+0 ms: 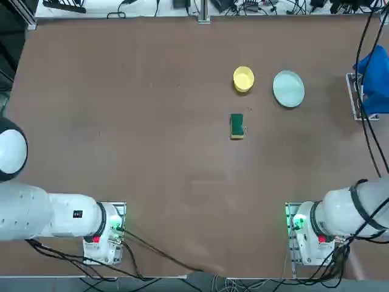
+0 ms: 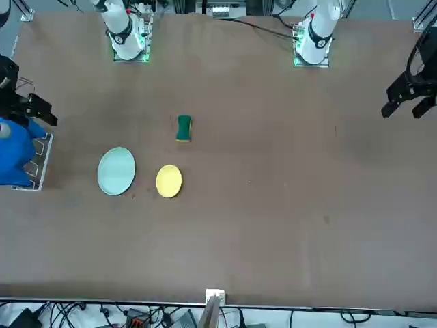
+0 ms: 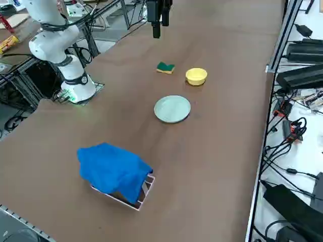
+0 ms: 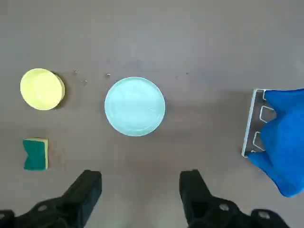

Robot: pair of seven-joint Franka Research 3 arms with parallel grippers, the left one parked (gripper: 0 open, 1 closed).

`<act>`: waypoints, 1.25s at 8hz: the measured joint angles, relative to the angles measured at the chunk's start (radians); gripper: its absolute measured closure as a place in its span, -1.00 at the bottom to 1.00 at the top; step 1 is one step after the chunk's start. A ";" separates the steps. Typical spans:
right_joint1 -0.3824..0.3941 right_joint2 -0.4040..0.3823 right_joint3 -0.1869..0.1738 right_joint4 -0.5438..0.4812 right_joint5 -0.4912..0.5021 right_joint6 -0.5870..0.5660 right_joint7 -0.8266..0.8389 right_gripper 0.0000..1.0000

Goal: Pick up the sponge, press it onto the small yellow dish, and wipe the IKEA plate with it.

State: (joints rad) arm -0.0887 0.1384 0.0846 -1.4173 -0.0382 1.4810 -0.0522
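I should next grab the sponge by its middle with my right gripper, to press it onto the small yellow dish and wipe the IKEA plate.
The sponge, dark green over yellow, lies flat on the brown table, nearer my bases than the small yellow dish. To the right of that dish sits the pale blue-green IKEA plate. My right gripper hangs high above the table, open, with nothing between its fingers. In the wrist view the plate lies just beyond the fingertips, with the sponge and dish off to one side. The gripper also shows in the right side view, well above the sponge.
A blue cloth is draped over a small white wire dish rack at the table's right edge, beyond the plate. Black cables hang beside it. The parked left arm's base stands at the near left.
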 joint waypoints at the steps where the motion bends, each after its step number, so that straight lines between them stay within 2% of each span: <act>1: 0.000 0.000 0.000 0.000 0.000 0.000 0.000 -1.00; 5: -0.001 0.002 -0.002 -0.004 0.000 -0.003 -0.003 -1.00; 10: 0.001 0.074 -0.001 -0.074 0.000 0.013 -0.003 -1.00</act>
State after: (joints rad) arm -0.0873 0.2129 0.0836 -1.4914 -0.0385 1.4938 -0.0551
